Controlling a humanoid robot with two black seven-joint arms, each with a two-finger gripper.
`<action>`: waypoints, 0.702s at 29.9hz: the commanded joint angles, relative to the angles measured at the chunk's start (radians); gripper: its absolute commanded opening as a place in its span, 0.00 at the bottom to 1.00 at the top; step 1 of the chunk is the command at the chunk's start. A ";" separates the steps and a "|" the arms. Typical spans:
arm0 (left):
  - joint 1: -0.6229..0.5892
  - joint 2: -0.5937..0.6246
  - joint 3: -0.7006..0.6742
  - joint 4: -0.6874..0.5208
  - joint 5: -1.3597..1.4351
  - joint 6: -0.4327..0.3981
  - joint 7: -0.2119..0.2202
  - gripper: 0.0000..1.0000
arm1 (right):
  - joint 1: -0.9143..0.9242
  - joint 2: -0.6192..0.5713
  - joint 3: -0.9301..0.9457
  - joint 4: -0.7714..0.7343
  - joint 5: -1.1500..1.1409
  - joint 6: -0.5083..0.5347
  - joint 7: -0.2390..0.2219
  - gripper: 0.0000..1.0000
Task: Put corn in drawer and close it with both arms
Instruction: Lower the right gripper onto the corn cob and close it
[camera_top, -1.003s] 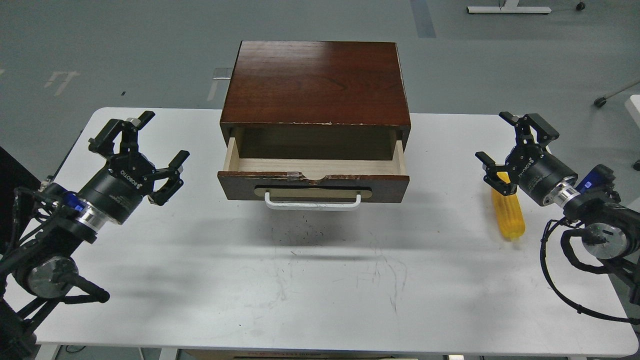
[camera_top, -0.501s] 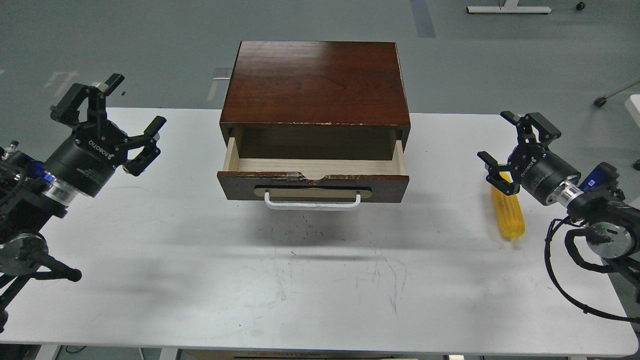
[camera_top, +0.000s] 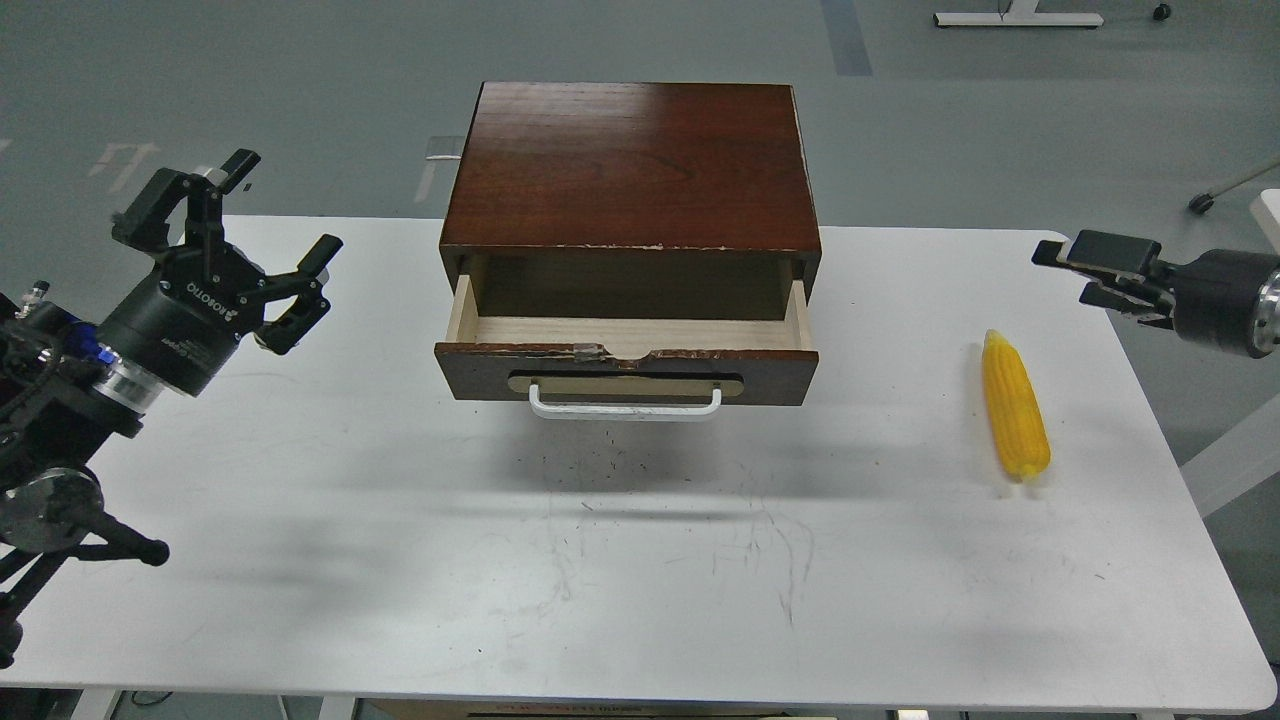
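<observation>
The corn should go in the drawer (camera_top: 630, 372), so next I should grab it by its blunt stem end (camera_top: 1023, 458) with my right gripper.
The corn (camera_top: 1015, 405) lies bare on the white table (camera_top: 640, 560) at the right, its tapered end pointing away from me. The drawer (camera_top: 630, 372) is pulled open at the table's middle back; its pale wood inside (camera_top: 630, 335) is empty. My left gripper (camera_top: 285, 208) is open and empty, held above the table's far left, well left of the drawer. My right gripper (camera_top: 1065, 272) is open and empty at the right edge of the view, up and to the right of the corn and apart from it.
The reddish-brown cabinet (camera_top: 630, 165) that holds the drawer stands at the table's back middle. The table's right edge is close to the corn. Grey floor lies beyond the table.
My right gripper has drawn back to the right and away from the corn, which now shows whole. My left gripper moved left and up, then held about still.
</observation>
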 joint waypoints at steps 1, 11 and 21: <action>0.004 -0.001 0.000 -0.001 0.000 0.000 0.000 0.99 | 0.000 0.002 -0.113 -0.002 -0.196 -0.038 0.000 1.00; 0.010 -0.004 0.000 -0.003 0.000 0.000 0.000 0.99 | 0.009 0.080 -0.308 -0.088 -0.225 -0.124 0.000 1.00; 0.015 -0.004 0.002 -0.006 0.000 0.000 0.000 0.99 | -0.002 0.170 -0.319 -0.146 -0.225 -0.145 0.000 0.96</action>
